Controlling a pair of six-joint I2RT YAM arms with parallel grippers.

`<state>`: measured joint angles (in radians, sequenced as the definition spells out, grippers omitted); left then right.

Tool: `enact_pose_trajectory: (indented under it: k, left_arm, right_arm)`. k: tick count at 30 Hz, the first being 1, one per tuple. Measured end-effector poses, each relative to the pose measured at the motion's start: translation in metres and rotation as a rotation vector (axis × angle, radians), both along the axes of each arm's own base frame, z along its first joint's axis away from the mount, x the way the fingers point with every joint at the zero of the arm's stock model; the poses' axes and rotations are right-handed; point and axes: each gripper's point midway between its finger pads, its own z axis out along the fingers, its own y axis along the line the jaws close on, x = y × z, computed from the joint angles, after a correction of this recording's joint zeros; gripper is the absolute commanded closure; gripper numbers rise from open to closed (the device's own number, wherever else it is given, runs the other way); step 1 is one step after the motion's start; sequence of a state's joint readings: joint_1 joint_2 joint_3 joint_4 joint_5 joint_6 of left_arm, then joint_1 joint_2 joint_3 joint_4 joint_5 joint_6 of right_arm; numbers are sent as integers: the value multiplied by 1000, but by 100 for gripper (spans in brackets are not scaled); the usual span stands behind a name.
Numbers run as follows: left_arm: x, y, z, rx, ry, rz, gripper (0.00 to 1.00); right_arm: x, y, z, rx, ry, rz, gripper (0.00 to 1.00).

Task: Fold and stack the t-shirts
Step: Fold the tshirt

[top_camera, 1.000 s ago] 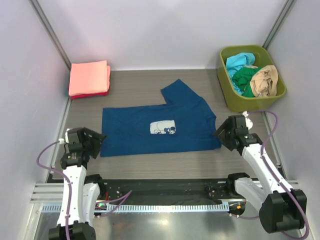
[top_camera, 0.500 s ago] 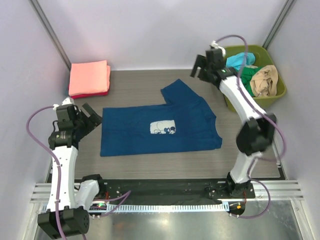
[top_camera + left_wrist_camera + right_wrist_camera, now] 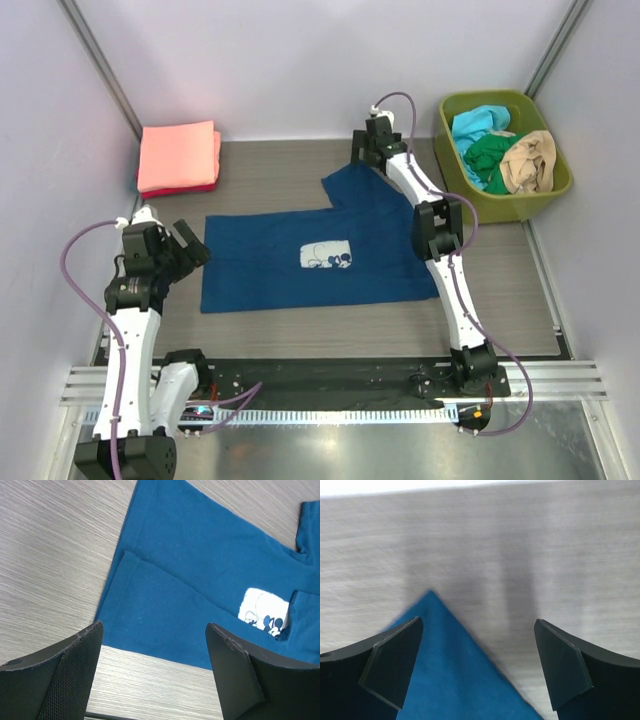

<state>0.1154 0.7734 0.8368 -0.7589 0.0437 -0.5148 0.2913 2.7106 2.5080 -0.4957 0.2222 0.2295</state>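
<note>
My right gripper grips the navy blue t-shirt [image 3: 320, 255] by its outward-pointing sleeve corner [image 3: 361, 166] next. Then I fold that side of the t-shirt over the print.
A navy blue t-shirt [image 3: 320, 255] with a white cartoon-mouse print [image 3: 327, 257] lies flat mid-table, one sleeve pointing toward the back. My left gripper [image 3: 192, 246] is open and empty at the shirt's left edge. In the left wrist view [image 3: 155, 670] it hovers over blue cloth near the shirt's [image 3: 200, 580] hem corner. My right gripper [image 3: 368, 152] is open and empty above the sleeve tip. In the right wrist view [image 3: 477, 665] the blue sleeve corner [image 3: 455, 675] lies between its fingers. A salmon-pink tee [image 3: 178, 152] lies folded on a red one [image 3: 212, 182].
A green bin [image 3: 455, 190] at the back right holds crumpled cyan [image 3: 478, 125], green [image 3: 485, 155] and tan [image 3: 528, 160] tees. The folded stack sits at the back left corner. White walls close in the table on three sides.
My right arm has swung from the shirt's front right corner past the bin to the back sleeve tip. My left gripper has moved up and toward the back along the shirt's left edge.
</note>
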Motion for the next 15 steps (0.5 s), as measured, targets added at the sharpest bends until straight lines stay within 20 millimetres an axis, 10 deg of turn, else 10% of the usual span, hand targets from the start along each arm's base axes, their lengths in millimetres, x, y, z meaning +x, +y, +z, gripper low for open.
enact_pose_trajectory:
  k: [7, 15]
  left_arm:
    - [1, -4, -3, 0, 15, -17, 16]
    - [1, -7, -4, 8, 15, -29, 16]
  right_arm:
    - [26, 26, 21, 24, -149, 28, 5]
    - [22, 46, -3, 16, -139, 46, 33]
